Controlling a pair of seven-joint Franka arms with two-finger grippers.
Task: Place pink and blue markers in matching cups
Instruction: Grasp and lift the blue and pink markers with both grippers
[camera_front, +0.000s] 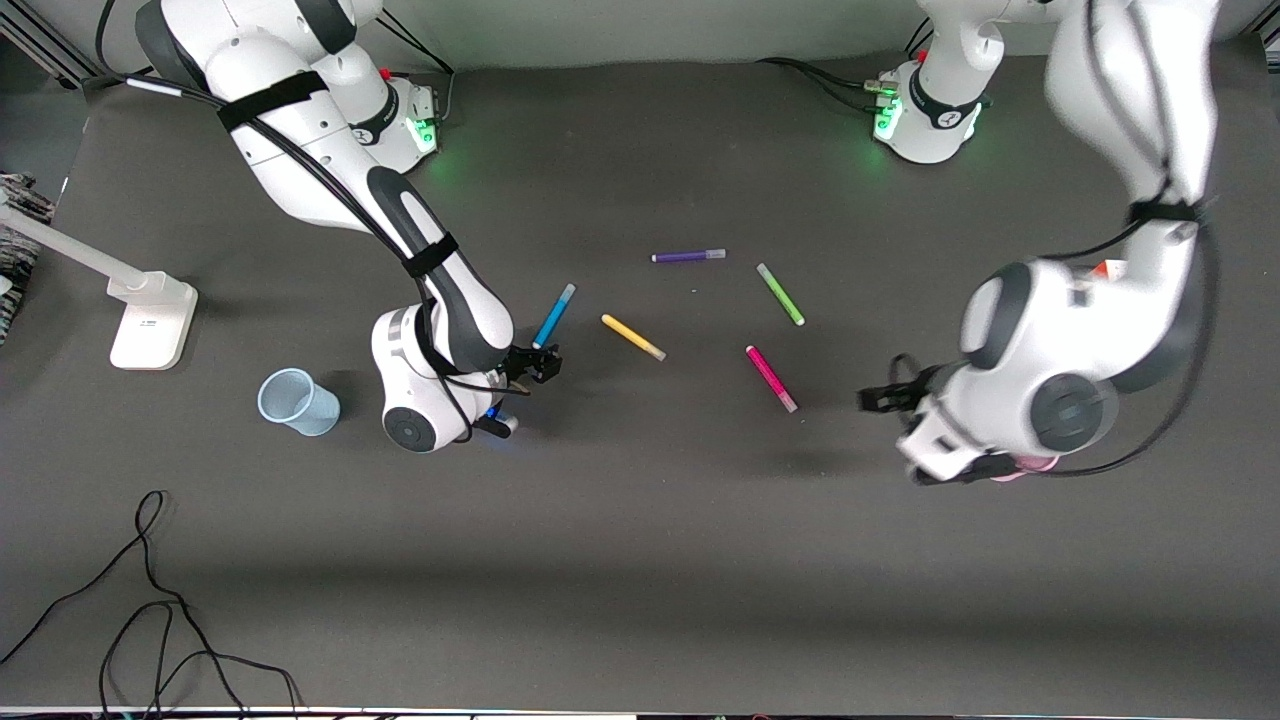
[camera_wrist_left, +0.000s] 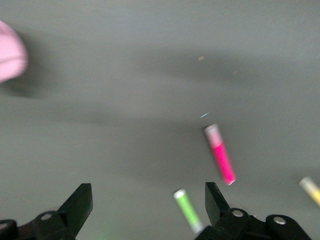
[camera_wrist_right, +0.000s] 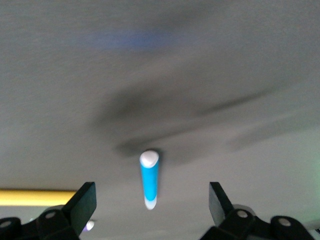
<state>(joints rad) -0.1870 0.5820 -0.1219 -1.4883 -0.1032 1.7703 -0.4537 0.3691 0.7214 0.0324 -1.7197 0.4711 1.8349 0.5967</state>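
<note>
Next, my left gripper grabs the pink marker by its solid pink body (camera_front: 763, 366), which leaves the pink marker's clear cap (camera_front: 787, 402) free to enter the pink cup.
The blue marker (camera_front: 553, 316) lies on the dark table, and in the right wrist view (camera_wrist_right: 149, 180) it shows between the open fingers. My right gripper (camera_front: 535, 365) (camera_wrist_right: 150, 210) is open and empty, low at the marker's end nearer the front camera. The pink marker (camera_front: 771, 378) (camera_wrist_left: 220, 154) lies flat toward the left arm's end. My left gripper (camera_front: 885, 398) (camera_wrist_left: 148, 210) is open and empty beside it, apart from it. The pale blue cup (camera_front: 297, 401) stands upright beside the right arm. The pink cup (camera_front: 1030, 465) (camera_wrist_left: 10, 57) is mostly hidden under the left arm.
A yellow pen (camera_front: 633, 338) (camera_wrist_right: 35, 197), a green pen (camera_front: 780, 294) (camera_wrist_left: 188, 210) and a purple pen (camera_front: 688, 256) lie mid-table. A white stand (camera_front: 150, 320) sits at the right arm's end. Black cables (camera_front: 150, 620) trail near the front edge.
</note>
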